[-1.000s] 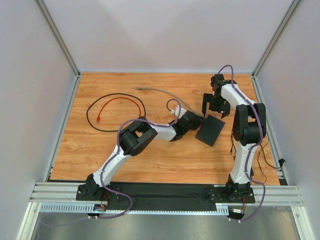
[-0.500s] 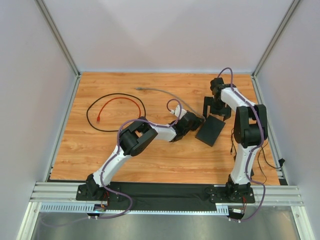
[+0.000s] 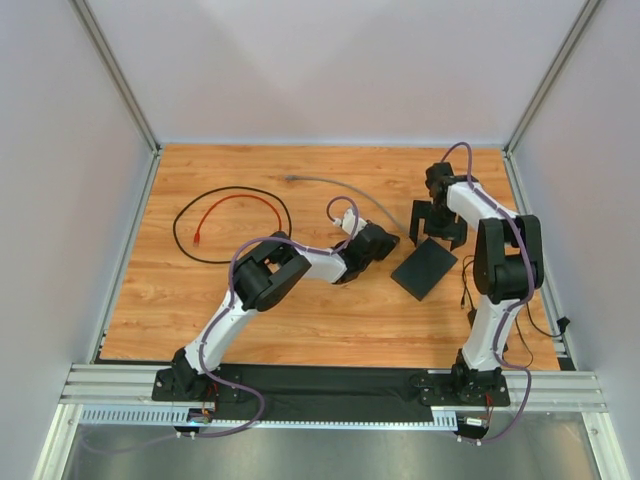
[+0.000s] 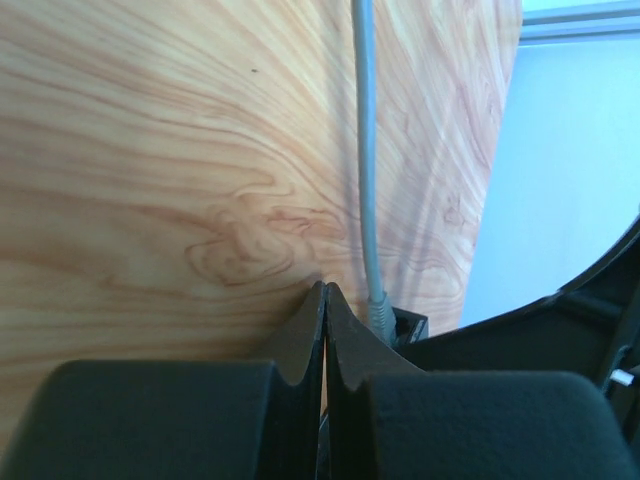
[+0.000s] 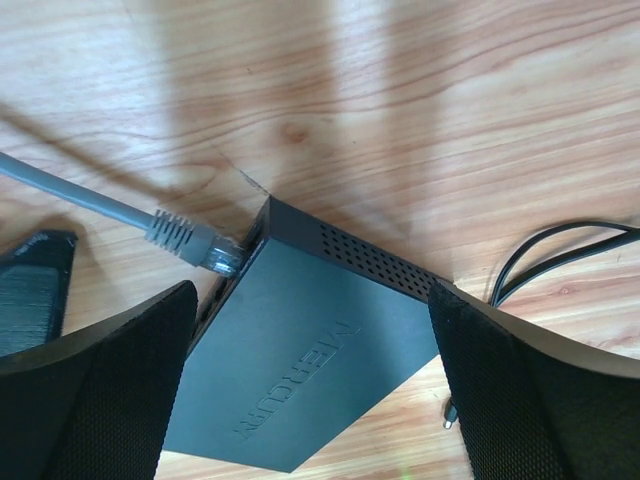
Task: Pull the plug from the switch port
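My left gripper is shut beside the grey plug, so it reopens next, then shifts toward the black switch point(image 3: 425, 268) to close on the plug.
The switch point(image 5: 300, 370) is a flat black box lying between the wide-apart fingers of my right gripper point(image 5: 310, 300), which is open and straddles it without touching. The grey plug point(image 5: 190, 243) sits at a port in the switch's left edge, and its grey cable point(image 5: 70, 190) trails off to the left. My left gripper point(image 4: 323, 292) is shut with nothing between its fingers. The cable point(image 4: 365, 150) and plug point(image 4: 378, 310) run just beside its right finger. From above, the left gripper point(image 3: 388, 241) lies left of the switch point(image 3: 424, 272) and the right gripper point(image 3: 435, 222) hangs over its far end.
A looped black cord point(image 3: 178, 228) with a red cable point(image 3: 235, 198) inside it lies at the left of the wooden table. A thin black cord point(image 5: 560, 248) runs by the switch's right side. White walls and aluminium posts enclose the table.
My left gripper has closed fully and drawn slightly left. The right gripper has come down over the switch's far end. The switch has turned and slid a little nearer, and the grey cable shifted right.
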`<move>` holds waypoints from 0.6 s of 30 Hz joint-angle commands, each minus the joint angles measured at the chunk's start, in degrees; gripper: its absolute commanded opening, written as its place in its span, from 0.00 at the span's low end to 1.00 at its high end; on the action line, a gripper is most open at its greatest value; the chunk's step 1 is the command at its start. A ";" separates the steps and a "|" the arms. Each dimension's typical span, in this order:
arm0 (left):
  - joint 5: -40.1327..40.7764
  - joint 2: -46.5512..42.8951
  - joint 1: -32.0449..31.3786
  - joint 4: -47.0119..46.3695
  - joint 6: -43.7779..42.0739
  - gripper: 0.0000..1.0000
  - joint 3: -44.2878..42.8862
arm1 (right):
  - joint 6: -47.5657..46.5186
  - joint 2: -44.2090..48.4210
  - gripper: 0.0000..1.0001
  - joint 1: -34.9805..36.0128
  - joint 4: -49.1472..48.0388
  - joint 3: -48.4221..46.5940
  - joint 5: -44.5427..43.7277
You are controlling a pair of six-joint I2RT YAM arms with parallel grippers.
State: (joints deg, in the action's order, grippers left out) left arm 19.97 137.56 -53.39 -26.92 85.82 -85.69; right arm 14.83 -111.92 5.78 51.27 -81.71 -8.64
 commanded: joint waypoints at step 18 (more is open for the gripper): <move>-10.21 -8.53 2.15 -4.99 -7.77 0.55 8.96 | 15.57 22.18 0.84 -10.88 -16.28 23.87 12.16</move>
State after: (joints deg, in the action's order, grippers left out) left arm 12.25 132.16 -51.68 -31.79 80.86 -78.08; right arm 25.56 -92.29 -5.65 40.40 -59.77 0.21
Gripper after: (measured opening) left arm 0.542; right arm 0.844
